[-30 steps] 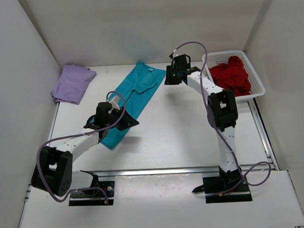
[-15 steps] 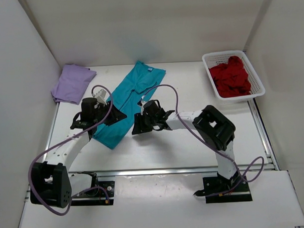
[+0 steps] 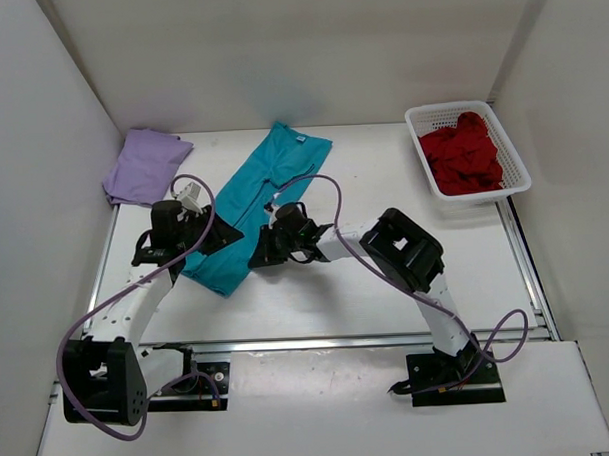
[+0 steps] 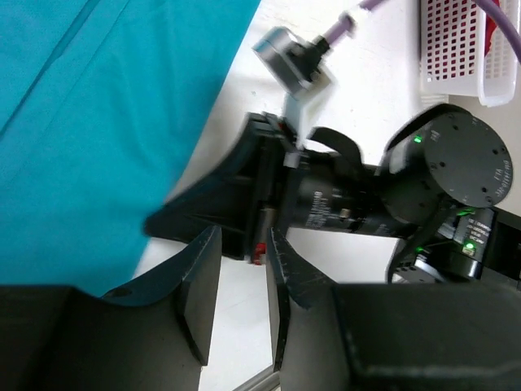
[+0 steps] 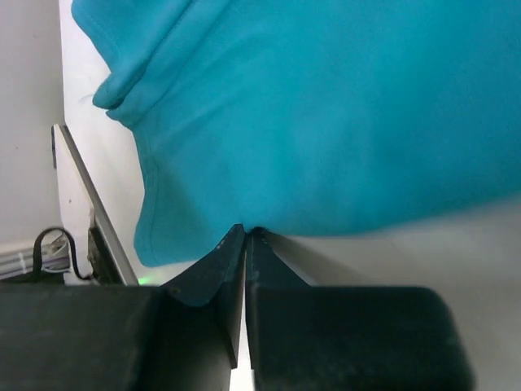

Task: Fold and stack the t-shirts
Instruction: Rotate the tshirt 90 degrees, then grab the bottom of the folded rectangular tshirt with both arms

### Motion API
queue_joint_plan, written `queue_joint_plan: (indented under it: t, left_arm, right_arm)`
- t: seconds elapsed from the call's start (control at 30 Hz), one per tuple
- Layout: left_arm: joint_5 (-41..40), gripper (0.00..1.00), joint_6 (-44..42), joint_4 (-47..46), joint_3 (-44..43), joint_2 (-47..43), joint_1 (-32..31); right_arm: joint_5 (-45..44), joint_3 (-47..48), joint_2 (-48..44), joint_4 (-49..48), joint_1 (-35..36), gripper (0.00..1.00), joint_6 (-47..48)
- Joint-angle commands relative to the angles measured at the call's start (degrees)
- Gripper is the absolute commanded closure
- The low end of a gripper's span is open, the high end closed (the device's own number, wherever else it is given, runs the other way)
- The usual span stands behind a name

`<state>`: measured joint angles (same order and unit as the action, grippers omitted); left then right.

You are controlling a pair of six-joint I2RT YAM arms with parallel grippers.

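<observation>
The robot's left gripper will next grab the near end of the teal t-shirt at the t-shirt's corner across from the right gripper, to fold the t-shirt evenly.
The teal t-shirt, folded into a long strip, lies diagonally on the table; it also shows in the left wrist view and the right wrist view. The lavender t-shirt lies folded at the back left. The dark red t-shirt is bunched in the white basket. My left gripper is open and empty over the teal strip's near left part, fingers apart in its wrist view. My right gripper is shut, its tips touching the teal shirt's right edge; I cannot tell if cloth is pinched.
The right arm's wrist sits close to the right of the left gripper. The basket stands at the back right. White walls close in the table on three sides, and a metal rail runs along the near edge.
My right arm swung from the shirt's far end down to its near right edge and edged left. My left arm drew back to the left.
</observation>
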<state>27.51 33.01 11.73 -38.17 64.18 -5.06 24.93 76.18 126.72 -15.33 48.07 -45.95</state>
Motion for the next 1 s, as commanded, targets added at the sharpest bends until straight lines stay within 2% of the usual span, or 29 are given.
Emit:
queue_joint_plan:
  t: [0.0,0.07,0.13,0.2,0.27,0.37,0.43,0.53,0.67,0.8,0.87,0.97]
  left_arm:
    - [0.01,0.60,-1.11,0.40,0.47,-1.08,-0.91]
    - [-2.62,0.60,-1.90,0.84,0.90,-0.46,-4.50]
    - [-4.38,0.59,-1.73,0.23,2.04,0.06,-7.40]
    - [-4.30,0.57,-1.64,-0.21,3.97,1.90,-10.40]
    - [-4.82,0.53,-1.99,-0.22,5.12,2.26,-12.59]
    - [-7.89,0.50,-2.43,1.28,8.28,2.00,-15.32]
    - [-9.04,0.48,-2.43,1.45,9.78,1.74,-16.38]
    - [-9.14,0.44,-1.99,1.02,12.15,3.14,-17.79]
    - [-7.47,0.40,-0.15,-1.35,13.74,6.04,-21.12]
    - [-7.21,0.39,2.48,-4.77,14.44,8.85,-24.73]
    - [-6.24,0.39,3.72,-6.62,15.23,10.52,-26.14]
    - [-6.15,0.41,4.25,-7.42,14.88,11.57,-26.93]
  right_arm:
    - [-1.63,-8.83,-6.20,1.63,-3.50,1.00,1.82]
    - [-2.34,-17.53,-15.75,-0.91,-7.28,1.00,3.15]
    - [0.19,-27.80,-22.00,-0.15,-14.02,1.00,6.13]
    - [3.62,-33.95,-29.56,1.52,-18.60,0.91,8.84]
    - [5.56,-38.20,-33.79,5.02,-21.70,0.65,12.28]
    - [1.99,-44.33,-42.21,12.32,-23.63,0.56,17.38]
    - [-0.58,-48.47,-47.69,13.57,-24.07,0.55,16.43]
    - [0.30,-53.84,-53.58,12.53,-24.61,0.56,14.06]
    - [3.19,-54.82,-52.72,10.07,-22.68,0.59,11.95]
    - [2.76,-56.40,-52.10,7.60,-21.62,0.73,10.28]
    - [2.76,-56.50,-52.80,6.64,-22.14,0.72,10.18]
    - [4.08,-54.92,-54.02,8.73,-23.90,0.59,11.67]
